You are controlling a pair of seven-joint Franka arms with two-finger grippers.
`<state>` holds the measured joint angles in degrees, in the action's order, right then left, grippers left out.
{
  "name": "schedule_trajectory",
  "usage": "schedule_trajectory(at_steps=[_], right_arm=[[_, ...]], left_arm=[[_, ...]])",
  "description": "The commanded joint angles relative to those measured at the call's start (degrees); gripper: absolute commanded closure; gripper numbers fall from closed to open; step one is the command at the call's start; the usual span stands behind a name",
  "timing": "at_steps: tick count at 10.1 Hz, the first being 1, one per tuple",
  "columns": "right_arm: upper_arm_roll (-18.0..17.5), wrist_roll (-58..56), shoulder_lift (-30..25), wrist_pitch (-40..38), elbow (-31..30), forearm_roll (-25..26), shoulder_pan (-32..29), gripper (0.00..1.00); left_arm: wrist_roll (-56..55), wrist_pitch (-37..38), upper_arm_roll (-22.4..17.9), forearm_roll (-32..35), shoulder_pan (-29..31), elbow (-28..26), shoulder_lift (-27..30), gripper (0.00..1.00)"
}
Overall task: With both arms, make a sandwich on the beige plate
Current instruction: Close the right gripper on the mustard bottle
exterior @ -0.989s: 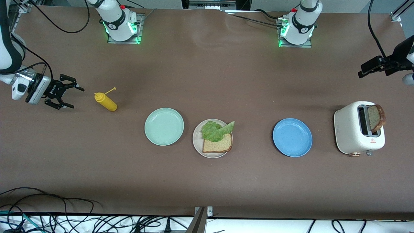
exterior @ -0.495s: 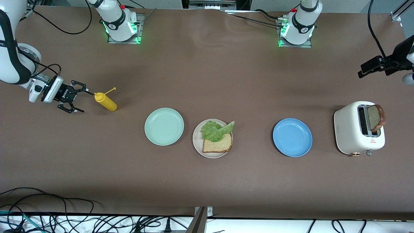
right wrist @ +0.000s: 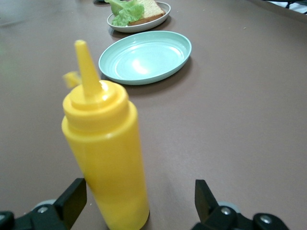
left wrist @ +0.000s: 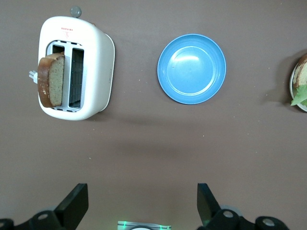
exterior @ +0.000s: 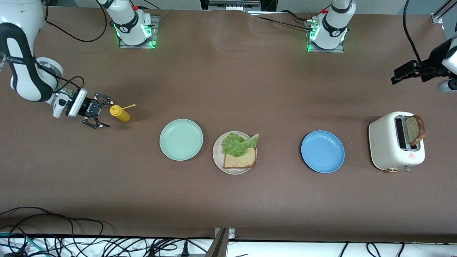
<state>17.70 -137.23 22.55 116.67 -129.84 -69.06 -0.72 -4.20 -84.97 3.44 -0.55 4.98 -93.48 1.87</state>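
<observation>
The robot's right gripper next needs to grab the squeeze bottle by its body (exterior: 121,115), so that it can sauce the sandwich on the beige plate (exterior: 218,162).
The beige plate (exterior: 218,162) sits mid-table with one bread slice (exterior: 240,160) and a lettuce leaf (exterior: 237,143) lying on the slice's edge. A second slice (exterior: 415,129) stands in the toaster (exterior: 389,146). My right gripper (exterior: 108,115) is low at the right arm's end, open, with a yellow squeeze bottle (exterior: 121,114) at its fingertips. In the right wrist view the bottle (right wrist: 108,158) fills part of the gap of the right gripper (right wrist: 139,194), close to one finger. My left gripper (exterior: 398,75) hangs open over the table by the toaster (left wrist: 96,57), with nothing between its fingers.
A mint green plate (exterior: 181,139) lies between the bottle and the beige plate. A blue plate (exterior: 322,151) lies between the beige plate and the toaster. Cables run along the table edge nearest the front camera.
My right arm has swung in toward the yellow bottle, bringing its open gripper up to it. The bottle's top has shifted toward the plates. The left arm has barely moved.
</observation>
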Motion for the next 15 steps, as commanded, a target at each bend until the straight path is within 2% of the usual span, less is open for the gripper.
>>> schedule_trajectory(at_steps=[1, 5, 7, 9, 10, 11, 12, 15], right_arm=[[-0.7, -1.8, -0.3, 0.8, -0.9, -1.5, -0.7, 0.00], [-1.8, -0.9, -0.2, 1.3, -1.3, -1.5, -0.7, 0.00], [-3.7, -0.6, -0.2, 2.9, -1.9, -1.5, -0.7, 0.00], [-5.4, 1.4, -0.2, 4.2, -2.3, -1.5, -0.7, 0.17], [-6.1, 1.4, -0.2, 4.9, -2.3, -1.5, -0.7, 0.45], [-6.6, 1.4, -0.4, 5.6, -2.2, -1.5, -0.7, 0.80], [-7.2, 1.9, -0.6, 6.1, -1.8, -1.5, -0.7, 1.00], [-10.5, 8.0, -1.5, 9.7, 2.2, 0.0, 0.2, 1.00]], left_arm=[[-0.6, 1.0, 0.8, 3.1, -0.3, 0.9, 0.1, 0.00], [-0.6, 0.8, 0.7, 3.2, -0.1, 0.7, -0.4, 0.00], [-0.7, 0.3, 0.6, 3.2, 0.0, 0.8, -1.0, 0.00], [-0.7, 0.3, 0.6, 3.3, 0.0, 0.8, -1.5, 0.00], [-0.6, 0.3, 0.6, 3.3, 0.0, 0.8, -1.6, 0.00], [-0.6, 0.5, 0.6, 3.3, 0.3, 0.7, -1.6, 0.00], [-0.6, 0.9, 0.6, 3.3, 0.3, 0.7, -1.5, 0.00], [-0.5, 1.1, 0.7, 3.3, 0.2, 0.5, -1.5, 0.00]])
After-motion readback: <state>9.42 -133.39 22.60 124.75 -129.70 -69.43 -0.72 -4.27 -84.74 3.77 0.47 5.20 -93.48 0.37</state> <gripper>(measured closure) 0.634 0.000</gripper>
